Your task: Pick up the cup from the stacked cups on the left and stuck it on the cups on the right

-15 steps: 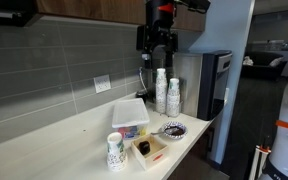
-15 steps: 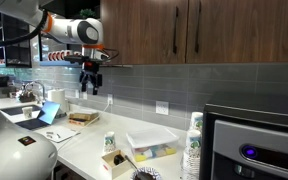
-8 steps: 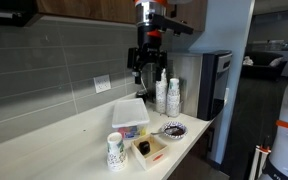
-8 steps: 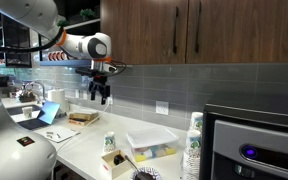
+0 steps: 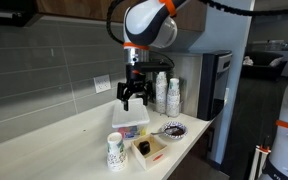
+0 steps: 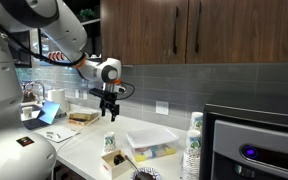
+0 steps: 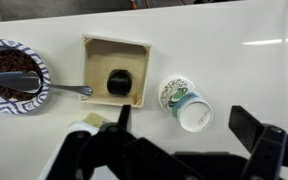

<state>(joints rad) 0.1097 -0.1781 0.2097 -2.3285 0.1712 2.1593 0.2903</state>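
Next, the gripper grabs the short stack's top cup by one side of its rim, with one finger inside the cup and one outside, to keep that cup's lower end free for stacking.
A short stack of green-patterned paper cups (image 5: 115,150) stands near the counter's front edge and also shows in the other exterior view (image 6: 109,146). Two taller stacks of white cups (image 5: 167,94) stand at the back by the black machine, seen also in an exterior view (image 6: 193,146). My gripper (image 5: 134,98) hangs open and empty in the air above the counter, higher than the short stack, seen also in an exterior view (image 6: 110,112). In the wrist view the cup stack (image 7: 184,103) lies between my spread fingers (image 7: 189,125), well below them.
A small wooden box (image 7: 114,70) holding a dark object sits beside the cup stack. A patterned bowl (image 7: 14,78) with a spoon (image 7: 69,90) is beyond it. A clear plastic lidded container (image 5: 130,112) lies behind. The black machine (image 5: 216,85) ends the counter.
The arm has swung away from the tall cup stacks at the back and come down and forward over the short cup stack. The gripper stays open.
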